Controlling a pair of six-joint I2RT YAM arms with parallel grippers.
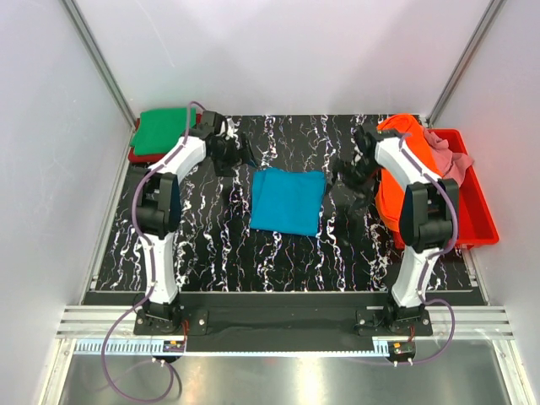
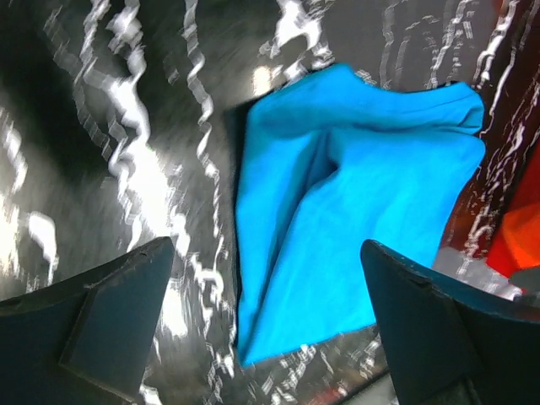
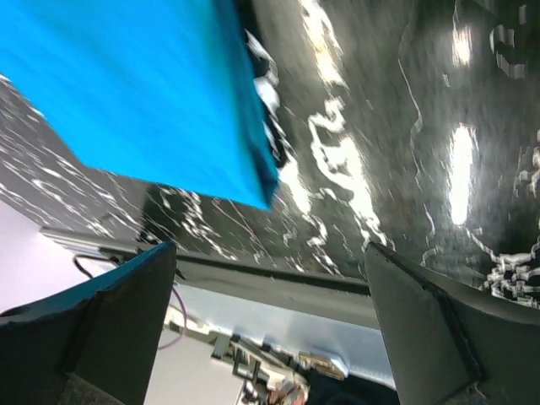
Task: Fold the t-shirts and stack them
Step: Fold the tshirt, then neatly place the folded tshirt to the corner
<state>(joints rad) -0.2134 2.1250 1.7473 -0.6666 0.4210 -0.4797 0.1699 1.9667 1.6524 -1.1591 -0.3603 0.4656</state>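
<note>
The folded teal blue t-shirt is next, and my left gripper will grab it near its far corner, on the green t-shirt side, to stack it there.
A teal blue t-shirt [image 1: 287, 201] lies folded into a rough rectangle in the middle of the black marbled table. It also shows in the left wrist view [image 2: 354, 211] with a crease down it, and in the right wrist view [image 3: 135, 93]. My left gripper [image 1: 240, 154] is open and empty, above the table just left of the shirt's far corner. My right gripper [image 1: 348, 175] is open and empty, just right of the shirt. A green t-shirt [image 1: 164, 131] lies folded at the far left corner. An orange t-shirt [image 1: 398, 169] hangs over the bin's edge.
A red plastic bin [image 1: 472, 211] stands at the right edge of the table, holding the orange shirt and a pink one [image 1: 447, 156]. Something red lies under the green shirt. White walls close in the table on three sides.
</note>
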